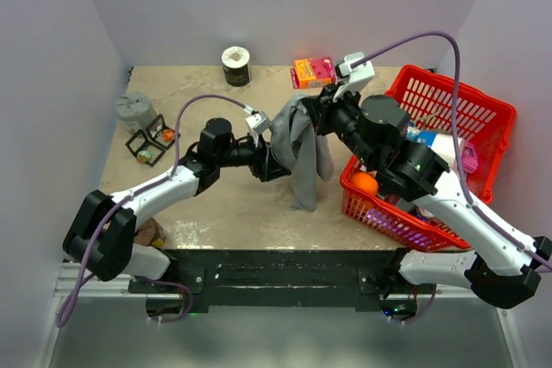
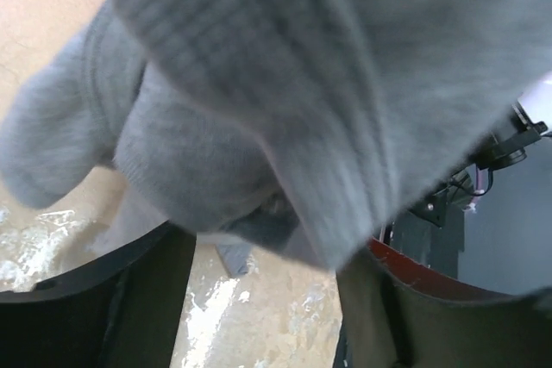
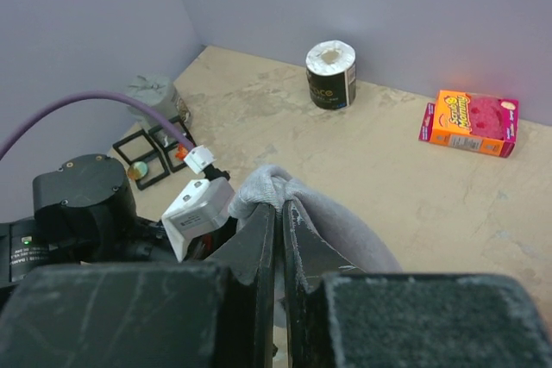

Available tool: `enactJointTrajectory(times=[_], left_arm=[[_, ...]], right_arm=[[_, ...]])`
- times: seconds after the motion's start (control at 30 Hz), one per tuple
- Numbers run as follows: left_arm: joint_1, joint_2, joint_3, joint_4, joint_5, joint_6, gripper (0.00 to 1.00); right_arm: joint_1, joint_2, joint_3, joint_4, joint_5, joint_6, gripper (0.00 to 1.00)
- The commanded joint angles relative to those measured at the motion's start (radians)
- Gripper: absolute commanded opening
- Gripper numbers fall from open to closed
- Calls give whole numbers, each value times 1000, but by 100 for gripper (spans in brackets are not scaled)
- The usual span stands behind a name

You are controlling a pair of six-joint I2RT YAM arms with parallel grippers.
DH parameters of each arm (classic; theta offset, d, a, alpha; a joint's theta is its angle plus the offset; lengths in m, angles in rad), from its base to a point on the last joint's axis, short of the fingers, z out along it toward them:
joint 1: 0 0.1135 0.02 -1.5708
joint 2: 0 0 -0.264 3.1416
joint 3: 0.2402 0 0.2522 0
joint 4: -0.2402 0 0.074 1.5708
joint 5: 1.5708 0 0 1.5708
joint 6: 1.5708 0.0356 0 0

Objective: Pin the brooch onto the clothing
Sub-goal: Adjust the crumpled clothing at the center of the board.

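Note:
My right gripper should keep holding the clothing for now, and first lower about 9 cm and move about 3 cm to the right before it lets go. My left gripper's fingers stand apart, so the clothing would fall onto the table if my right gripper opened now.
The clothing is a grey knit top hanging in a bunch above the table. My right gripper is shut on its upper fold, and in the right wrist view the cloth is pinched between the closed fingertips of that gripper. From the left, my left gripper reaches in at the hanging cloth. Its jaws stand apart in the left wrist view, where the fabric hangs down over the gap of the left gripper. A tiny orange-red brooch lies in a black frame at the far left, and the brooch is half hidden by a cable plug.
A red basket with an orange ball and other items stands at the right. At the back are a paper roll and an orange-pink box. A grey pouch and black frames sit at the left.

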Motion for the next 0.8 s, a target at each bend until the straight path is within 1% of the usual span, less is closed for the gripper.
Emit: enactJointTrajectory(times=[0.0, 0.07, 0.1, 0.17, 0.2, 0.27, 0.3, 0.4, 0.53, 0.57, 0.67, 0.7, 0.77], left_arm=[[-21, 19, 61, 95, -8, -50, 55], [-21, 16, 52, 106, -14, -54, 46], [-21, 12, 46, 112, -19, -62, 35], [-19, -13, 27, 153, -20, -77, 26], [-21, -23, 21, 170, -22, -88, 14], [-21, -62, 10, 199, -36, -96, 2], [-19, -77, 7, 208, -45, -106, 0], [-16, -146, 10, 219, -73, -87, 0], [4, -282, 42, 118, -166, -15, 0], [13, -306, 52, 100, -207, -2, 0], [71, -379, 55, 34, -243, 35, 0], [114, -393, 53, 15, -244, 48, 0], [155, -428, 39, -46, -267, 65, 0]], right_arm=[[0, -41, -7, 39, 16, 7, 0], [-2, -42, -6, 31, 27, 2, 0], [-2, -42, -6, 20, 33, -1, 0], [0, -48, -9, 13, 47, -1, 0], [0, -55, -20, 11, 50, -1, 0], [-2, -64, -37, 11, 58, 4, 0], [-2, -73, -52, 10, 58, 8, 0], [0, -78, -70, -1, 75, 9, 0], [0, -73, -73, -38, 115, 2, 0], [0, -70, -76, -43, 125, 1, 0], [0, -58, -93, -67, 154, -5, 0], [0, -55, -106, -75, 157, -4, 0], [0, -38, -124, -84, 162, 5, 0]])
